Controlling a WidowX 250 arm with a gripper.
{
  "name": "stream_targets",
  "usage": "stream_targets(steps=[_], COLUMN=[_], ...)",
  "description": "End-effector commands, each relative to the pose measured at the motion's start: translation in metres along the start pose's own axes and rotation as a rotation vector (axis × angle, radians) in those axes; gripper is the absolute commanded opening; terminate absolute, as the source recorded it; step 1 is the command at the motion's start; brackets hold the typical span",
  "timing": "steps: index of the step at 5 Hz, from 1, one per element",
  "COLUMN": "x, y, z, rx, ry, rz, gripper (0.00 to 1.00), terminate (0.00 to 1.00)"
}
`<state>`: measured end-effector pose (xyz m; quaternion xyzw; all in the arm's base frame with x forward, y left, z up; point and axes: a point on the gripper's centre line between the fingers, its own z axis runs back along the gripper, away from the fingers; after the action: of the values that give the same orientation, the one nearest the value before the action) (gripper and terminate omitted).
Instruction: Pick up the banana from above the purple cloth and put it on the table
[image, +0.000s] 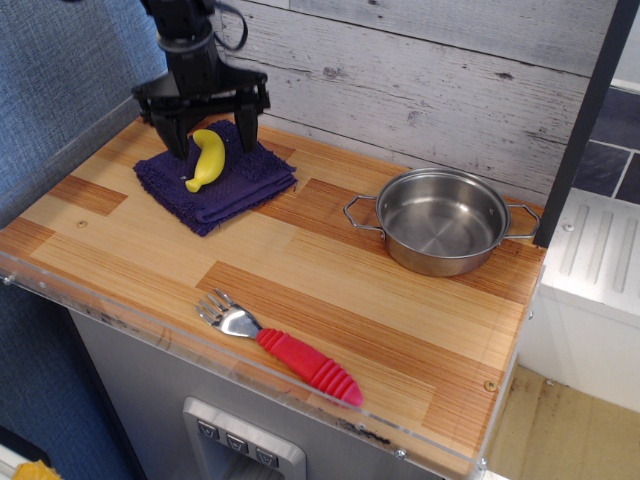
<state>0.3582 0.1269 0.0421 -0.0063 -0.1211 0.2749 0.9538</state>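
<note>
My gripper should next take hold of the banana by its thick body (210, 157), so that it can move the banana off the purple cloth (216, 180) and onto the table.
The small yellow banana (207, 159) lies on the dark purple cloth (216, 180) at the back left of the wooden table (330, 280). My black gripper (211, 143) is open and has come down over the banana. One finger stands left of the banana's upper end and the other right of it, both close to the cloth. The fingers do not grip the banana.
A steel pot (440, 220) with two handles stands at the right. A fork with a red handle (280, 345) lies near the clear front edge. A plank wall runs behind the table and a blue wall stands at the left.
</note>
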Motion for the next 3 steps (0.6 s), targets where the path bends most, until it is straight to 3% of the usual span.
stream_targets(steps=[1, 2, 3], x=[0.0157, 0.0175, 0.0181], y=[0.0029, 0.005, 0.0035], z=[0.0016, 0.0002, -0.0012], rx=[0.02, 0.017, 0.02], ry=[-0.049, -0.06, -0.036], rz=[-0.004, -0.002, 0.003], gripper=[1.0, 0.0, 0.0], terminate=[0.0, 0.0, 0.0])
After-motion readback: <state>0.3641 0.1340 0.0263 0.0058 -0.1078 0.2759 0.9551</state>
